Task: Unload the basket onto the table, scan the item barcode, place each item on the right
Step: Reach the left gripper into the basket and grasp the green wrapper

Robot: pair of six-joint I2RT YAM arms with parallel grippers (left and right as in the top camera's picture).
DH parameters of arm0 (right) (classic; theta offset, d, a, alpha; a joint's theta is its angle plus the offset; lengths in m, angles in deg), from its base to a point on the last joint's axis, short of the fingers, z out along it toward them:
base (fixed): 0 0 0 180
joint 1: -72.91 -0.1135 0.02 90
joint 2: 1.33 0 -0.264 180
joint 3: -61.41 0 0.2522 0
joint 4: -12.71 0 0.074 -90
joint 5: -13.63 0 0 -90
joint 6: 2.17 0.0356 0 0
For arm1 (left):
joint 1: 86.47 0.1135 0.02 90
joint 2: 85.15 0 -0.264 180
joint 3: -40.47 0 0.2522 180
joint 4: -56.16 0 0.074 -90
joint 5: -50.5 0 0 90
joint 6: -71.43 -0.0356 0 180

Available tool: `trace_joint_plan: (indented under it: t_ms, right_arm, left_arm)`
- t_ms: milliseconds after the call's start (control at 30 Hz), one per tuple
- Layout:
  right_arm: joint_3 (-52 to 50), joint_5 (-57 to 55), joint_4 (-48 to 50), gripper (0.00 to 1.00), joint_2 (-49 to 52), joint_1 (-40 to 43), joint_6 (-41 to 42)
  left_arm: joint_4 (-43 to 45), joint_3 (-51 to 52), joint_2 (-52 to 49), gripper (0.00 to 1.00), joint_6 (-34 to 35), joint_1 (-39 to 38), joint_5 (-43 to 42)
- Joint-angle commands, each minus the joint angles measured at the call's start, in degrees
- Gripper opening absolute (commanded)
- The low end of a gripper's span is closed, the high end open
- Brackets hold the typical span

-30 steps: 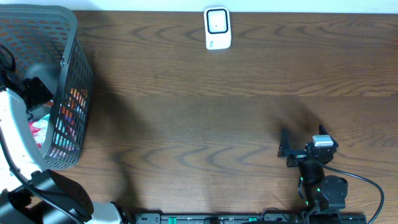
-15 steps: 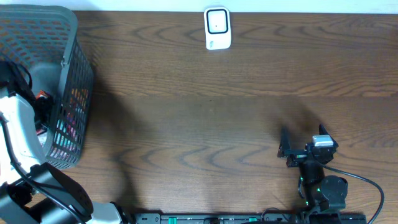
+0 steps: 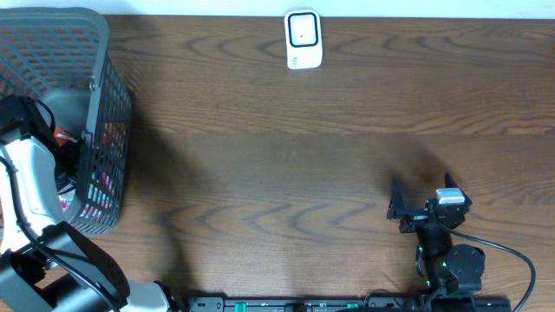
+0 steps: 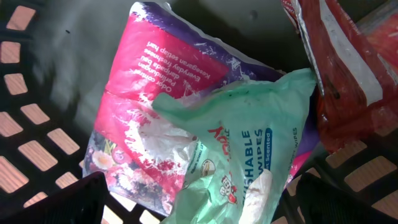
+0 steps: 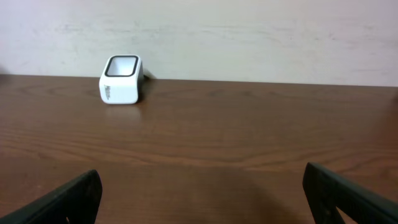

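Note:
The open fingers of my left gripper are above the printed side of the green pack, so it isn't time to close yet. My left gripper should lower first, then close on the green wipes pack [image 4: 249, 149].
My left gripper [image 4: 202, 208] is down inside the grey mesh basket [image 3: 108, 104], open, its two dark fingers straddling a green wipes pack [image 4: 249, 149] without touching it. The green pack lies across a pink and purple pack [image 4: 149, 81], and a red bag [image 4: 348, 68] sits at the upper right. No barcode shows on any of them. The white scanner [image 3: 303, 39] stands at the table's far edge, also in the right wrist view [image 5: 121, 79]. My right gripper [image 5: 205, 199] rests open and empty near the front right [image 3: 421, 198], facing the scanner.
The basket fills the table's left end, and my left arm [image 3: 26, 173] reaches over its rim. Basket walls [image 4: 37, 112] close in round the packs. Bare brown table [image 3: 286, 173] lies between the basket, the scanner and the right arm.
My left arm has reached further into the basket, and the basket has shifted slightly to the right. The right arm has not moved.

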Motion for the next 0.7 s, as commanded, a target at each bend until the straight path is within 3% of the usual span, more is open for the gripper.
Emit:
trace_joint_plan:
  t_ms: [0, 433, 567, 667]
  right_arm:
    - [-0.04, 0.33, -0.24, 0.99, -0.17, 0.09, -0.44]
    - [-0.04, 0.33, -0.24, 0.99, -0.13, 0.09, -0.44]
    - [-0.04, 0.33, -0.24, 0.99, -0.13, 0.09, -0.44]
    - [-0.04, 0.33, -0.24, 0.99, -0.13, 0.09, -0.44]
  left_arm:
    - [0.07, 0.9, -0.83, 0.97, 0.13, -0.24, -1.42]
    - [2.03, 0.9, -5.42, 0.96, 0.11, -0.22, -1.42]
    - [3.37, 0.9, -7.78, 0.64, 0.09, -0.22, -1.36]
    - [4.31, 0.59, -7.52, 0.46, 0.09, -0.22, 0.13]
